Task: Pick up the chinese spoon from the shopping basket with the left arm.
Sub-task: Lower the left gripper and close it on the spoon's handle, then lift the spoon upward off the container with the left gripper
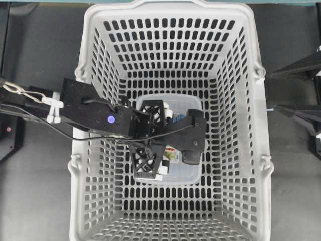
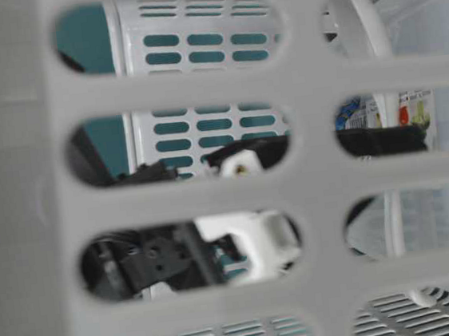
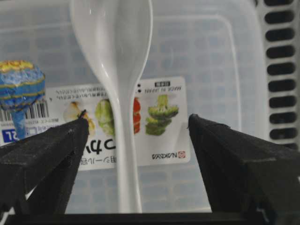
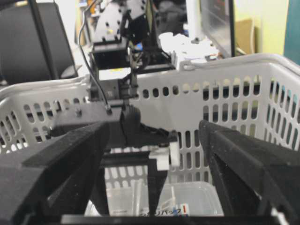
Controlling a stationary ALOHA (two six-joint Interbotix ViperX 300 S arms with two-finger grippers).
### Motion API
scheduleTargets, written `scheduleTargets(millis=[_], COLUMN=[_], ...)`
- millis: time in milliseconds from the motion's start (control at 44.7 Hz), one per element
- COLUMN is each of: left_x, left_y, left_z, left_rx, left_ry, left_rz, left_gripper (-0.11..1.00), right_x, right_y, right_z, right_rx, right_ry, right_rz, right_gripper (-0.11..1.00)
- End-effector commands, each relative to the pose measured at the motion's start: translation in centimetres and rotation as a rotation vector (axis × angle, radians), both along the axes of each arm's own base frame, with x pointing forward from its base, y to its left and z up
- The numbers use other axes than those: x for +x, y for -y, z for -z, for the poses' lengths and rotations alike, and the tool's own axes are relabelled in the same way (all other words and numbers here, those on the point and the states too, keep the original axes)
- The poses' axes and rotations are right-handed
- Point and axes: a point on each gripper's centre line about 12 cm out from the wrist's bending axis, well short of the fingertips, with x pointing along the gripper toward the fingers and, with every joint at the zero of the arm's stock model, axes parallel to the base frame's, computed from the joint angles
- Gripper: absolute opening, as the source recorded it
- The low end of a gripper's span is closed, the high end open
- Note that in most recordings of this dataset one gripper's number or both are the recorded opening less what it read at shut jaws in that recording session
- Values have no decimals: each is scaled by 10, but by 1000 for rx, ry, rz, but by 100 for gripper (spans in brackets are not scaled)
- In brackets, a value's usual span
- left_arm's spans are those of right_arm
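My left gripper has its fingers beside the spoon's handle point(image 3: 125, 136) in the left wrist view, low over the container lid, so it should close on the spoon now.
The white chinese spoon point(image 3: 123, 93) lies on the lid of a clear lidded container point(image 3: 211, 47), bowl far from the camera and handle running toward it. My left gripper point(image 3: 138, 117) is open and straddles the handle, which lies nearer the left finger and touches neither. In the overhead view the left gripper point(image 1: 158, 140) points down inside the light-grey shopping basket point(image 1: 170, 45) and hides the spoon. My right gripper point(image 4: 153, 131) is open and empty, outside the basket at the right point(image 1: 275, 91).
A lollipop in a blue wrapper point(image 3: 18, 84) lies on the lid left of the spoon. The container point(image 1: 193, 108) sits mid-floor of the basket. The basket walls point(image 4: 234, 93) rise all round the left arm. The table-level view looks through the basket's slots point(image 2: 19, 197).
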Motion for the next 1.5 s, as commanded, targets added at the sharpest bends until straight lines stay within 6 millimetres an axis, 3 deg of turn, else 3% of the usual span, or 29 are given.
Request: scheduleTargets(millis=[0,156,358,402,603,849,1140,1475], left_x=[0,-1,1,2,0,-17,-25,-22], left_y=[-2,-1,-2,-3,-4,-5,-6,-8], left_z=[1,4,-8,-17,-71,-147,-208,-205], left_rx=[1,5,5,5,-8,-22,-45,-43], left_ry=[2,-6,22,40,142,193,215,161], left_rz=[-5,4,5,5,-2,-22,-61,-78], left_gripper=[83,72,18,12,12,12,12,12], right_x=[1,1,1,0,1,0,0,0], right_y=[0,0,0,0,1,1,1,1], right_z=[-3,-1,-1,-1,-1,-1,-1,-1], right_rx=[1,1,4,6,6,6,6,7], right_ry=[9,5,6,5,3,5,6,6], right_rz=[1,2,2,2,4,4,4,4], right_gripper=[74,74,74,74,74,74,74,74])
